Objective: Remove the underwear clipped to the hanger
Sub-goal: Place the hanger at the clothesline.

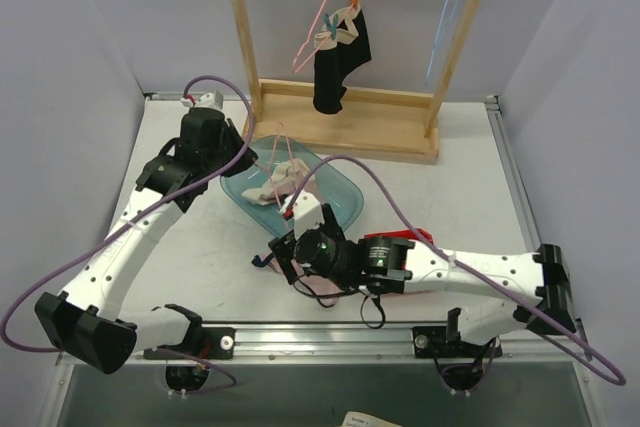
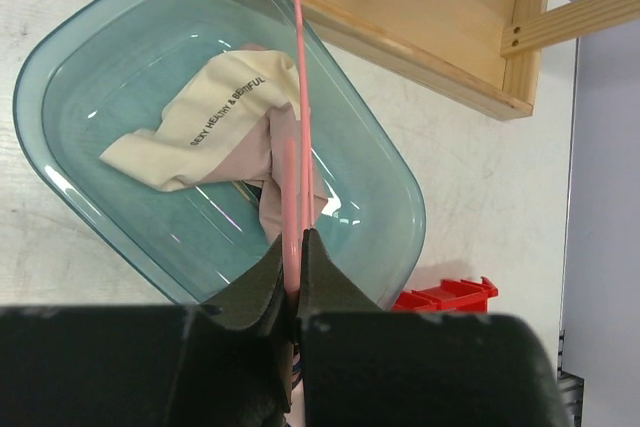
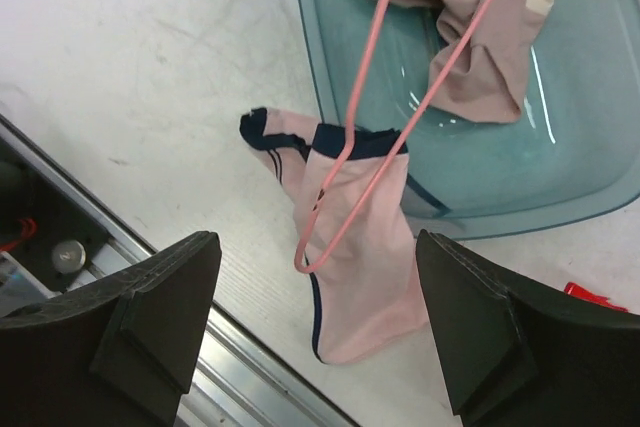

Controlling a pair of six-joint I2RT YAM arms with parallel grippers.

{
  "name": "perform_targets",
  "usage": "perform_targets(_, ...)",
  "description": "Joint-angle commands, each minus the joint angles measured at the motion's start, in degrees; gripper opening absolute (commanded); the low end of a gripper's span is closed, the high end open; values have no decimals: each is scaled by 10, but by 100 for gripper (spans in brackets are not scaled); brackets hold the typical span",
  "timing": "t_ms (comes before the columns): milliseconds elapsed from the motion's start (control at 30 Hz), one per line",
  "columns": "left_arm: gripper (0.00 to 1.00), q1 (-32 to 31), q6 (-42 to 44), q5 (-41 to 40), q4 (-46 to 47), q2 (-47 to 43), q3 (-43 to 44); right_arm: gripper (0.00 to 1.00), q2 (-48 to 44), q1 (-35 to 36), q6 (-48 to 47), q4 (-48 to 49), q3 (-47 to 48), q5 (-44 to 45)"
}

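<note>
My right gripper grabs the pink hanger by its lower end [image 3: 312, 256] next, so the hook stays free to hang on the wooden rack.
My left gripper [image 2: 295, 267] is shut on the wire of a pink hanger [image 2: 300, 67] and holds it over the teal tray [image 2: 80, 37]. Beige and pale pink underwear [image 2: 210, 117] lies in the tray. My right gripper [image 3: 315, 247] is open above a pale pink, dark-trimmed brief [image 3: 370, 277] that lies on the table against the tray's near edge. The hanger's lower end [image 3: 345, 207] hangs over this brief. A black brief [image 1: 340, 67] is clipped to a second pink hanger [image 1: 325, 17] on the wooden rack [image 1: 340, 122].
A blue hanger [image 1: 450, 17] hangs at the rack's right. A red bin [image 1: 415, 237] sits by the right arm, right of the tray. A metal rail [image 3: 230, 367] runs along the table's near edge. Walls close in both sides.
</note>
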Motion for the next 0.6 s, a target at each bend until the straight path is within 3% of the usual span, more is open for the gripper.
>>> perform_targets(0, 3, -4, -6, -28, 7, -14, 41, 82, 46, 25, 7, -8, 19, 60)
perform_targets(300, 3, -4, -4, -12, 1, -23, 51, 82, 121, 42, 65, -68, 77, 217)
perform_targets(567, 3, -4, -12, 1, -4, -36, 62, 78, 150, 17, 89, -99, 87, 203)
